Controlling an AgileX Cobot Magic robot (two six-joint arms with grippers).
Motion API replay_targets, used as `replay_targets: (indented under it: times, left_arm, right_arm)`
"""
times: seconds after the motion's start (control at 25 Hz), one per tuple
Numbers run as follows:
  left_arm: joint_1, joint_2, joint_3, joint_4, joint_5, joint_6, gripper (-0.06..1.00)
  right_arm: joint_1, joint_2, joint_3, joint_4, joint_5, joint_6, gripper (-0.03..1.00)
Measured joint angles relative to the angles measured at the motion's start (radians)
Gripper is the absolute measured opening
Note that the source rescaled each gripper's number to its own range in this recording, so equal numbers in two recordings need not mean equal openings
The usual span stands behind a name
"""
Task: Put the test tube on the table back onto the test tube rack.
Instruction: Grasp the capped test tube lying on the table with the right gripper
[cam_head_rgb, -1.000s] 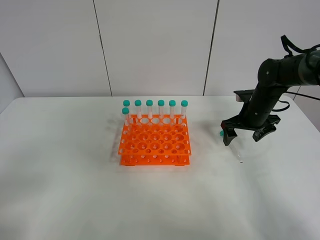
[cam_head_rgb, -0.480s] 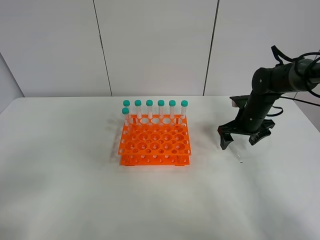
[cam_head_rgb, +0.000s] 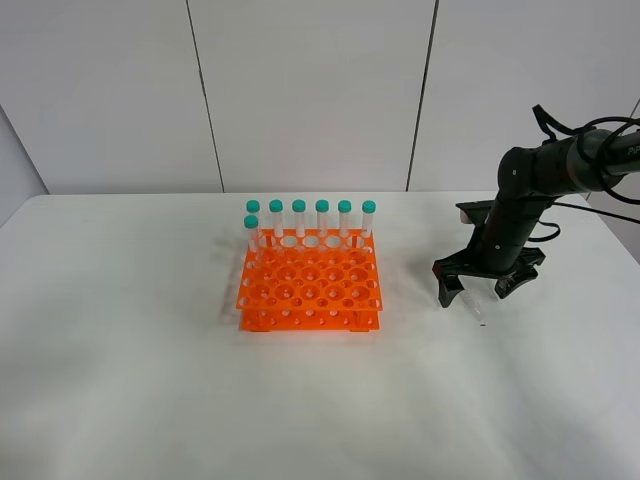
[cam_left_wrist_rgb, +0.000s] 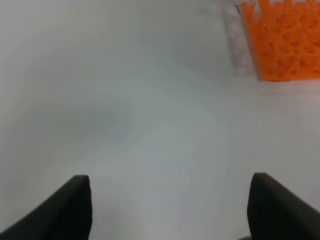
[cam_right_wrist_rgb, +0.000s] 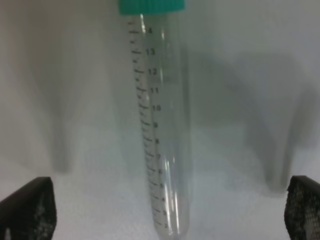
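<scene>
I should close my right gripper on the test tube (cam_right_wrist_rgb: 160, 125) now. My fingers reach down to the table on either side of its clear lower body, so they would hold it.
The test tube (cam_right_wrist_rgb: 160, 125) lies flat on the white table (cam_head_rgb: 150, 380); its clear body, printed scale and teal cap fill the right wrist view. In the high view only its clear tip (cam_head_rgb: 476, 311) shows below my right gripper (cam_head_rgb: 481, 285). That gripper is open, low over the tube, with one finger on each side of it. The orange test tube rack (cam_head_rgb: 310, 285) stands mid-table with several teal-capped tubes along its back row. My left gripper (cam_left_wrist_rgb: 170, 207) is open over bare table, with the rack's corner (cam_left_wrist_rgb: 285, 45) in its view.
Grey wall panels stand behind the table. The right arm's black cables hang at the far right (cam_head_rgb: 560, 215). White tabletop lies between the rack and the tube.
My right gripper has moved down and slightly left, settling lower over the tube. The tube, the rack and its tubes have not moved.
</scene>
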Motion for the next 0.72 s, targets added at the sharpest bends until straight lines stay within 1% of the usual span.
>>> replay_targets:
  times: [0.56,0.6,0.64,0.72]
  left_arm:
    - [0.0,0.0,0.0,0.0,0.0,0.0,0.92]
    - [0.0,0.0,0.0,0.0,0.0,0.0,0.92]
    - [0.0,0.0,0.0,0.0,0.0,0.0,0.92]
    - [0.0,0.0,0.0,0.0,0.0,0.0,0.92]
  right_arm:
    - [0.0,0.015,0.0,0.0,-0.004,0.0,1.0]
    - [0.0,0.015,0.0,0.0,-0.002,0.0,0.98]
    - [0.0,0.015,0.0,0.0,-0.002,0.0,0.95]
    - [0.0,0.015,0.0,0.0,0.002,0.0,0.84]
